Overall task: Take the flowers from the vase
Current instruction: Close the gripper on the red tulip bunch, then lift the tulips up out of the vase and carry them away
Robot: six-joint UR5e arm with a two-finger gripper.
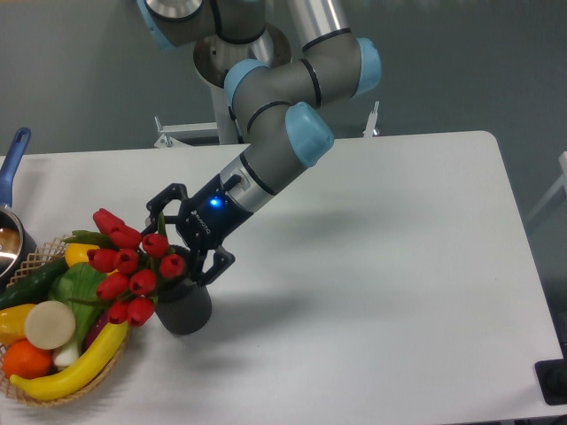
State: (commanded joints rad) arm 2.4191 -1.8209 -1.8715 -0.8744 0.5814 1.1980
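Note:
The flowers should be picked up from the vase, so my gripper should grab them by their green stems next.
The flowers, a bunch of glossy red tulip buds on green stems, lean left out of the vase, a short dark grey cylinder standing on the white table. My gripper is open, angled down to the left, right above the vase's mouth. Its upper finger is behind the buds at the bunch's top right, and the lower finger sits just right of the vase's rim. The stems where they enter the vase are partly hidden by buds and fingers.
A wicker basket with a yellow banana, an orange, green produce and a pale round piece touches the bunch's left side. A pot with a blue handle stands at the left edge. The arm's base rises behind the table's far edge.

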